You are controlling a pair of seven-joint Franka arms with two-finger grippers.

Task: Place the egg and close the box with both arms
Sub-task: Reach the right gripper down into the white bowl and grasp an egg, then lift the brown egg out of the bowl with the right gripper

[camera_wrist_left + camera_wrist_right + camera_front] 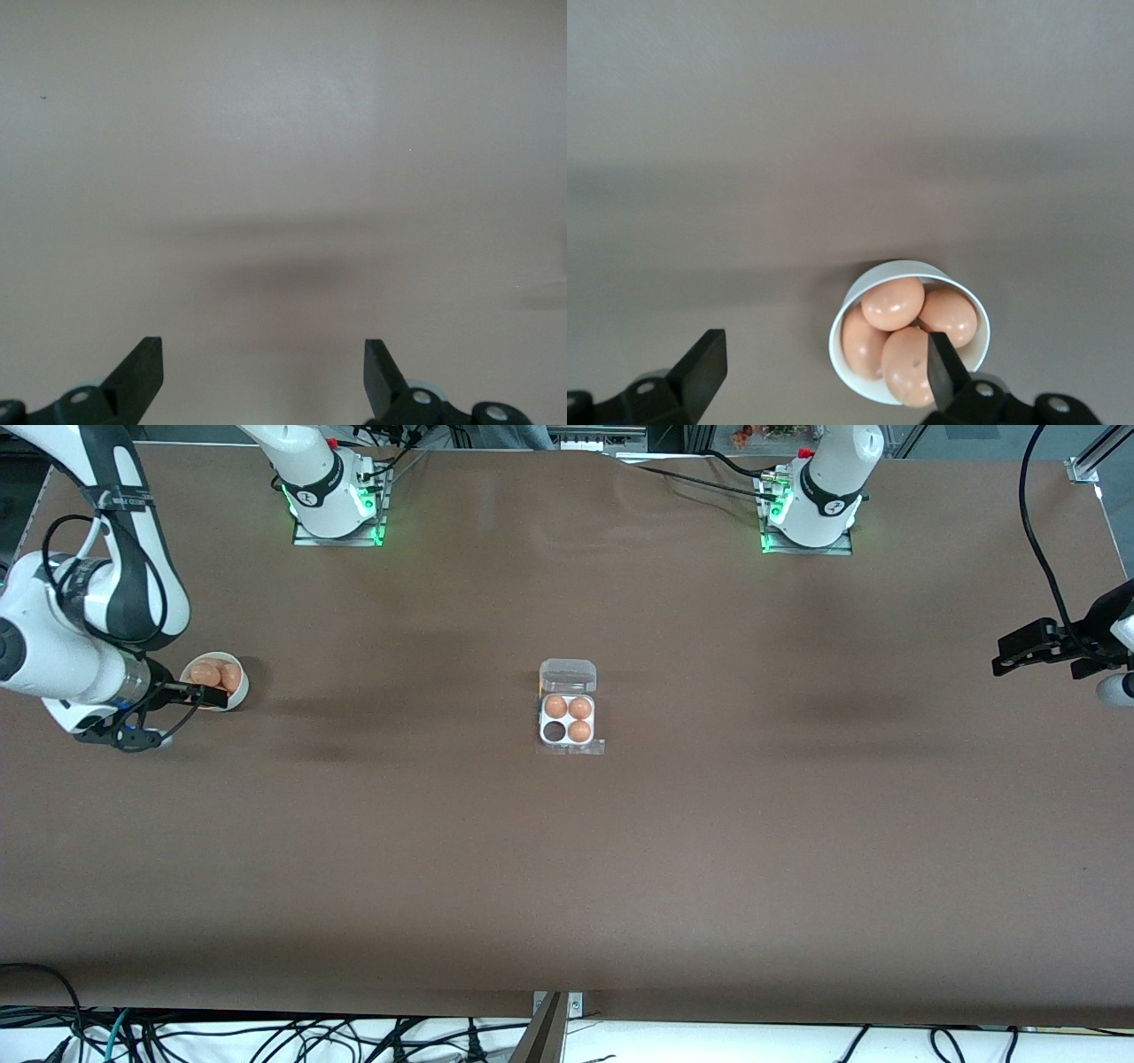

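My right gripper grabs an egg by its rounded sides next, to fill the open cell of the box point(568, 726).
The box point(568, 726) sits mid-table with its clear lid point(568, 676) swung open toward the arms' bases. Three orange-brown eggs point(579, 708) fill its cells, and the cell point(555, 732) nearest the right arm's end is empty. Several more eggs point(893, 303) lie in a round white bowl point(849, 305). My right gripper point(824, 359) hangs open over the bowl point(244, 686), one finger point(939, 365) above an egg and nothing gripped. My left gripper point(263, 363) is open over bare table at the left arm's end point(1010, 654).
The brown table point(567, 868) stretches wide around the box. The arms' bases point(337, 496) stand along the edge farthest from the front camera. Cables point(266, 1036) hang below the nearest edge.
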